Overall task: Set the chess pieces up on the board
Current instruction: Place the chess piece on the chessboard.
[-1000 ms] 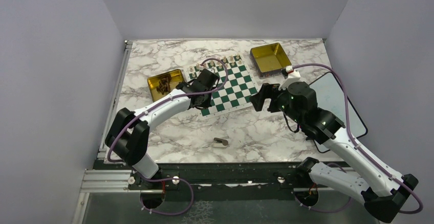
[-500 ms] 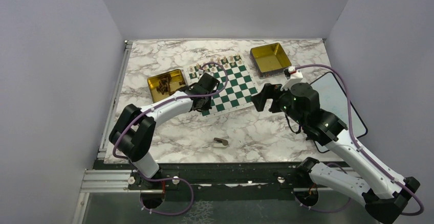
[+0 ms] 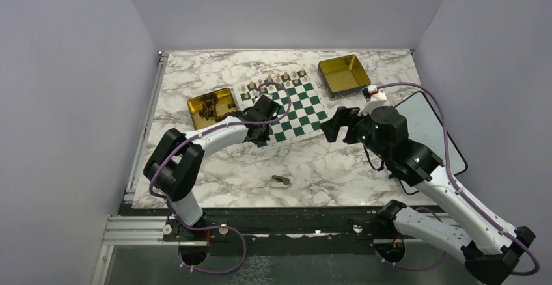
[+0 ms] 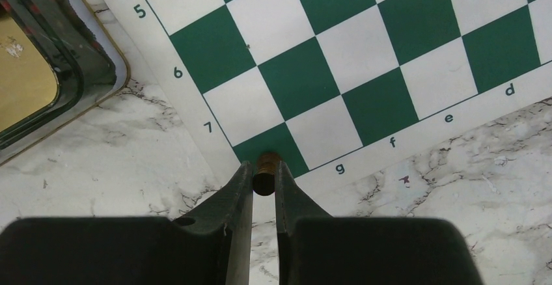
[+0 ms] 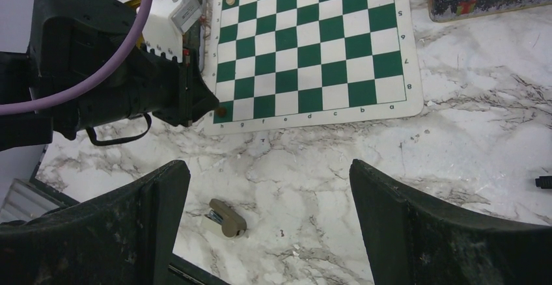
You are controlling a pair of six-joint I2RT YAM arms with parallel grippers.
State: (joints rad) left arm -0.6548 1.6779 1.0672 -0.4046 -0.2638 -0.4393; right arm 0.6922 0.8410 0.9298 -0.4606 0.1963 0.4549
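My left gripper should open: the dark brown chess piece is upright, its base in the green corner square, and would end there.
The green and white board point(image 3: 301, 112) lies mid-table; it also shows in the left wrist view point(image 4: 364, 51) and the right wrist view point(image 5: 312, 51). My left gripper point(image 4: 264, 168) is shut on a small dark brown chess piece point(image 4: 265, 171), held upright over the green corner square at the board's near left corner point(image 5: 221, 111). More dark pieces point(image 3: 208, 108) lie in the left gold tin point(image 3: 224, 93). My right gripper point(image 5: 268, 174) is open and empty, hovering over the marble just right of the board point(image 3: 332, 123).
Cream pieces point(image 3: 276, 79) stand along the board's far edge. A second gold tin point(image 3: 344, 75) sits back right. A small tan object point(image 3: 281, 180) lies near the front edge. A pale flat panel point(image 3: 429, 129) lies at the right. The left tin's edge point(image 4: 39, 83) is close to my left gripper.
My left arm's elbow has swung rightward and its gripper has settled a little nearer the board's near left corner with the piece. The right arm has barely shifted.
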